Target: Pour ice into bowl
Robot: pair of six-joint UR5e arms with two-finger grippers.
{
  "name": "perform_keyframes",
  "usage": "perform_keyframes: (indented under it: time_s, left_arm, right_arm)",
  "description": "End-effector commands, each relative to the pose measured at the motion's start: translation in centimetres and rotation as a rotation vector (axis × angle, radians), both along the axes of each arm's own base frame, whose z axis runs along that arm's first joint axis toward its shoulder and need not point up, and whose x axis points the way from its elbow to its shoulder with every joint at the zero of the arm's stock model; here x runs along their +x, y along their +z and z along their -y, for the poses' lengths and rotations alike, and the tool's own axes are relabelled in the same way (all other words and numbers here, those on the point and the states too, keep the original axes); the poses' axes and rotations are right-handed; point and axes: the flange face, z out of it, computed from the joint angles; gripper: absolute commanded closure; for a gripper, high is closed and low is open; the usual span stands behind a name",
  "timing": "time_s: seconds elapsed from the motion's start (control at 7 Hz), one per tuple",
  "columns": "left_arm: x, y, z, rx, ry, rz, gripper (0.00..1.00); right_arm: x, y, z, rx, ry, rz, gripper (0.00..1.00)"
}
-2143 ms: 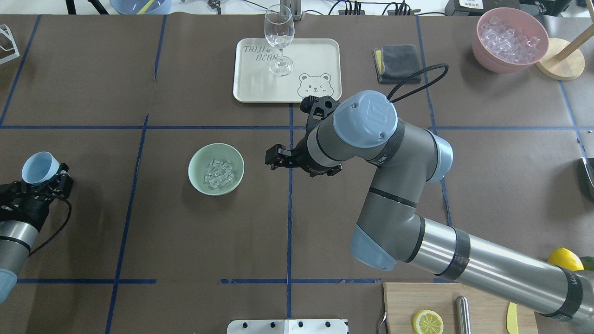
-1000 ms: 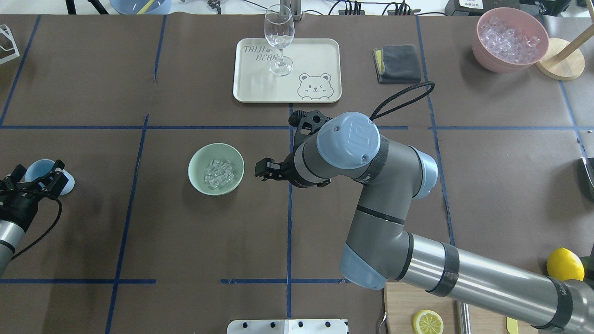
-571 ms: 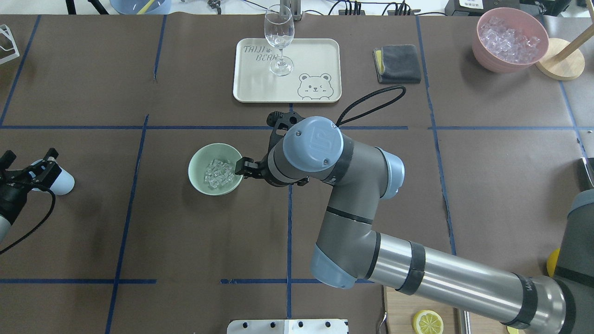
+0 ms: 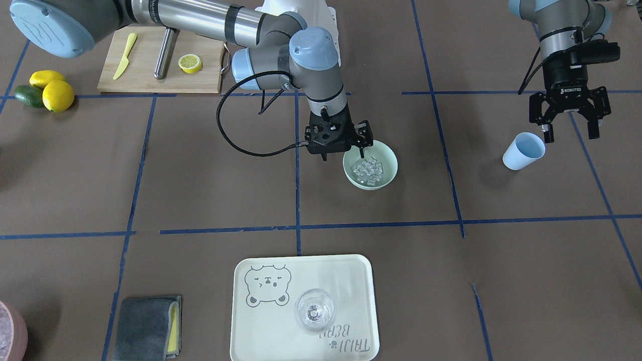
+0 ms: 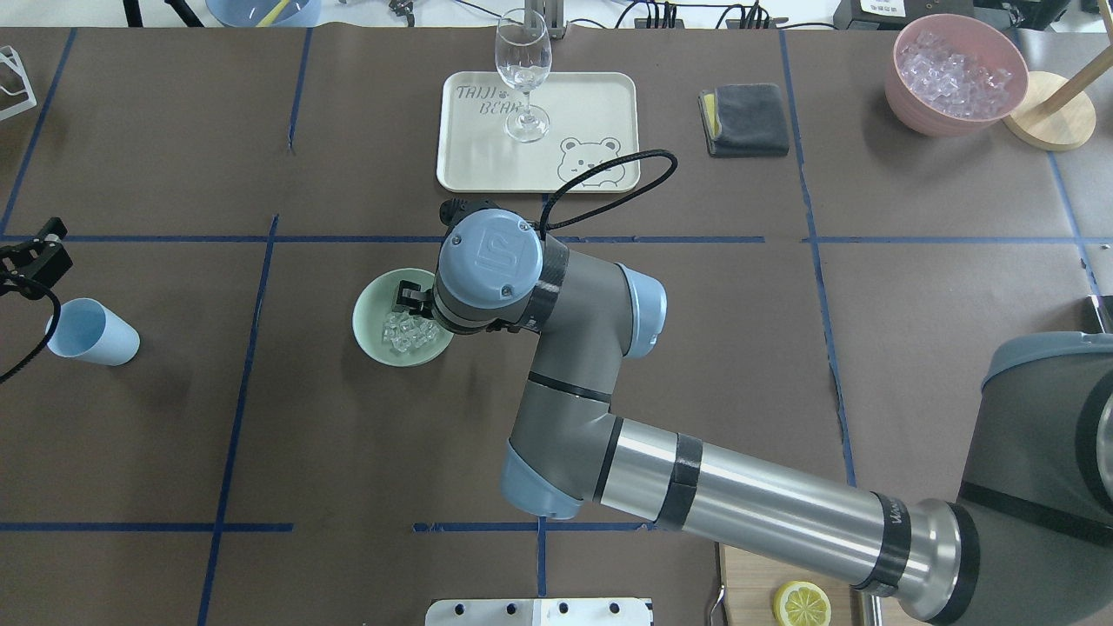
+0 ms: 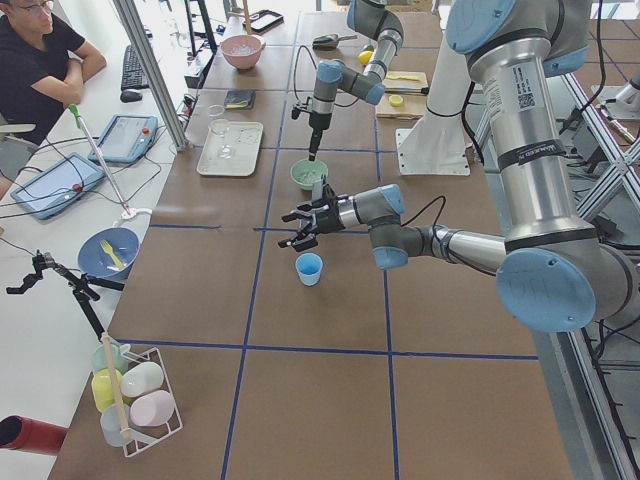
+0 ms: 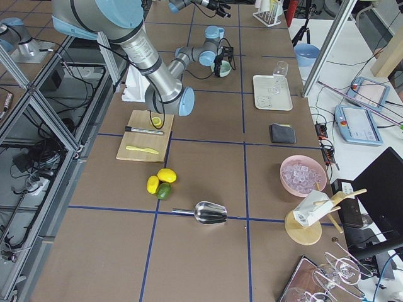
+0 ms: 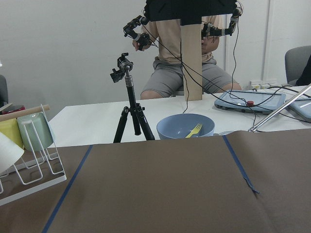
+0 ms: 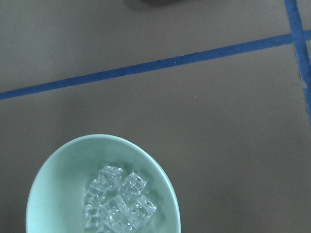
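Note:
The robot's right gripper should next grab the bowl by its rim and keep the bowl level, because loose ice cubes are heaped in it.
The mint-green bowl [image 5: 372, 323] stands left of the table's middle and holds the ice [image 5: 405, 331], a small heap of clear cubes. Both also show in the front view, bowl [image 4: 386, 176] and ice [image 4: 367, 169], and in the right wrist view, bowl [image 9: 58, 167] and ice [image 9: 119, 201]. My right gripper [image 5: 409, 300] hangs open and empty over the bowl's rim on the robot's right side [image 4: 343, 146]. The light blue cup [image 5: 87, 331] stands upright and empty on the table. My left gripper [image 4: 570, 133] is open, just above and beside the cup [image 4: 523, 151].
A cream tray [image 5: 487, 165] with a wine glass [image 5: 523, 78] lies beyond the bowl. A grey cloth [image 5: 744, 118] and a pink bowl of ice [image 5: 955, 74] are at the far right. A cutting board [image 4: 145, 75] and lemons [image 4: 50, 90] lie near the robot.
My left gripper set the blue cup down, let go of it and drew back. My right arm swung left until its gripper came over the bowl's rim.

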Motion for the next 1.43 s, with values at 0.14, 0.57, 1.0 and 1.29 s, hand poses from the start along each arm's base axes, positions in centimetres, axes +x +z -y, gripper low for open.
perform_keyframes:
  time_s: [0.14,0.57,1.0,1.29]
  left_arm:
    - [-3.2,-0.5,1.6,-0.015,0.05,0.036,0.0]
    - [-3.2,0.2,1.7,-0.025,0.05,0.046,0.0]
    - [-4.1,1.0,2.0,-0.103,0.182,0.015,0.0]
    - [-6.4,1.6,2.9,-0.085,0.246,0.2,0.0]
  right_arm:
    - [-2.3,1.5,-0.4,-0.013,-0.015,-0.047,0.03]
    - [-2.4,1.7,-0.3,-0.006,-0.003,-0.052,1.0]
    - [-1.9,0.2,-0.2,0.009,-0.008,-0.032,1.0]
    - [0.8,-3.2,-0.7,0.034,-0.004,0.039,1.0]
